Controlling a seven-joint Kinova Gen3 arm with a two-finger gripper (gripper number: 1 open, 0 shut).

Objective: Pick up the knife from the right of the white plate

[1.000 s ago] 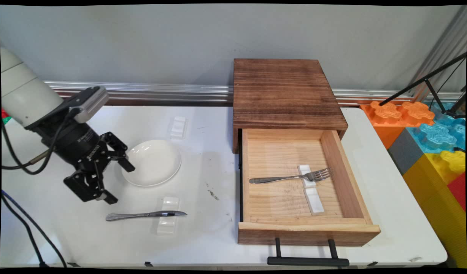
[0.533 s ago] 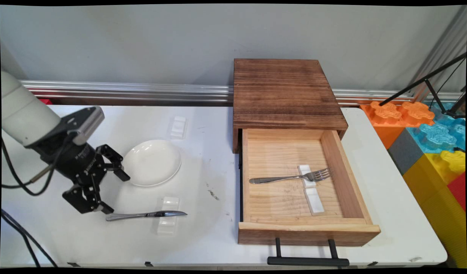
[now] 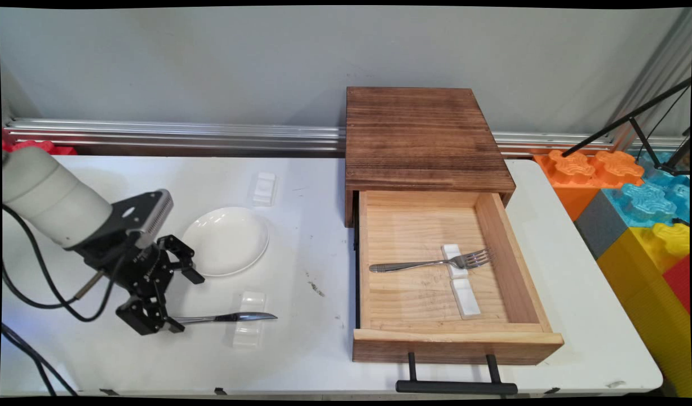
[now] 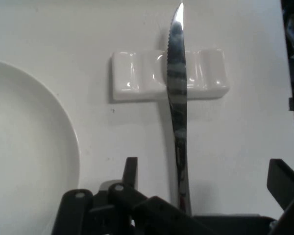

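My gripper next needs to grab the steel knife by its handle (image 3: 193, 319), lift it off its white rest and put it in the drawer.
A metal knife (image 3: 227, 317) lies on the white table with its blade across a small white rest (image 3: 248, 327). My gripper (image 3: 186, 301) is down at the knife's handle end and open, one finger on each side of the handle. In the hand view the knife (image 4: 177, 98) runs straight up from between the fingers of the gripper (image 4: 206, 169), across the rest (image 4: 169, 73). Neither finger touches the handle. A white plate (image 3: 226, 241) sits just beyond the gripper, and the plate's edge (image 4: 24, 156) fills the left of the hand view.
A dark wooden box (image 3: 425, 141) stands at the back right, its drawer (image 3: 456, 344) pulled out towards the near edge. In it a fork (image 3: 430, 263) lies on a white rest (image 3: 454, 260), beside a second rest (image 3: 465, 299). Another rest (image 3: 264, 188) lies behind the plate. Coloured foam blocks (image 3: 633, 192) stand off the right.
My gripper has come down and towards the near side, from beside the plate to the knife's handle end. It has stayed open. The knife has not moved.
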